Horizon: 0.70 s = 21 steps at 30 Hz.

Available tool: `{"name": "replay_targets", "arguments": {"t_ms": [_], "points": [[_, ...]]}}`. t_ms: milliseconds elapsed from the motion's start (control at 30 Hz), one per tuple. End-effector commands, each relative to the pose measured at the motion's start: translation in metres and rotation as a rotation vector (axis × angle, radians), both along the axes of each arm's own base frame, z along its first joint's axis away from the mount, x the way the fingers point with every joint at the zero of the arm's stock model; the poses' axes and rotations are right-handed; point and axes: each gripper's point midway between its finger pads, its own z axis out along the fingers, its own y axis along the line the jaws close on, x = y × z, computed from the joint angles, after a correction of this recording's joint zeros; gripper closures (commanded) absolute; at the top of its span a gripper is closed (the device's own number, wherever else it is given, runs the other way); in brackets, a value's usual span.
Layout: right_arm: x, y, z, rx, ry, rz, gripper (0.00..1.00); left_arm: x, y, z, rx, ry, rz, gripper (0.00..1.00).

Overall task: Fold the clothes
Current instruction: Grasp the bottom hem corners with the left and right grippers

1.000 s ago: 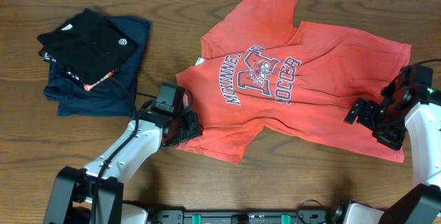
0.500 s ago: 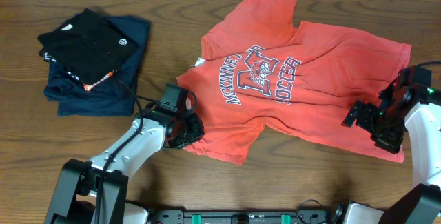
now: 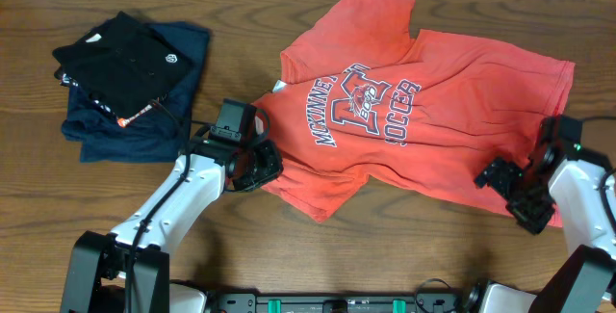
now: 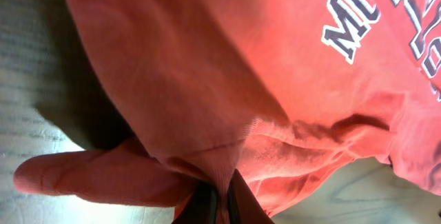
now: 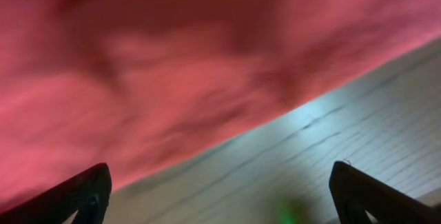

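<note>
I next need to grab the T-shirt's near edge [image 5: 224,138] with my right gripper, at the end away from my left gripper, so both can spread and fold the T-shirt.
The coral-red T-shirt [image 3: 423,111] with navy-and-white "SOCCER" lettering lies spread, chest up, across the middle and right of the table. My left gripper [image 3: 258,167] is shut on the shirt's lower left edge; in the left wrist view the fabric [image 4: 207,100] bunches into the closed jaws [image 4: 222,200]. My right gripper [image 3: 515,190] is open and empty at the shirt's lower right edge. In the right wrist view its fingers [image 5: 220,196] are spread over bare wood, with the shirt [image 5: 158,65] just beyond them.
A black folded garment with a small white logo [image 3: 120,63] lies on a navy-blue folded garment [image 3: 144,125] at the back left. The wooden table [image 3: 404,246] shows bare along the front.
My left gripper has pulled the shirt's lower left edge up and slightly left, shifting the corner. My right gripper has moved down to the shirt's lower right edge.
</note>
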Motion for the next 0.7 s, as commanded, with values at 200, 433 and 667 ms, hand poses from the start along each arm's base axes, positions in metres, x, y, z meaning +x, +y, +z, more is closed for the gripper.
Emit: {"name": "replay_targets", "arguments": {"t_ms": [200, 433, 667], "points": [[-0.022, -0.064, -0.021, -0.184, -0.025, -0.311, 0.18, -0.009, 0.003, 0.002, 0.012, 0.022, -0.037, 0.94], [-0.035, -0.091, -0.026, -0.204, -0.045, -0.414, 0.32, -0.009, 0.003, 0.002, 0.012, 0.021, -0.037, 0.94], [-0.040, -0.102, -0.041, -0.250, -0.032, -0.435, 0.39, -0.009, 0.003, 0.002, 0.011, 0.021, -0.037, 0.94]]}}
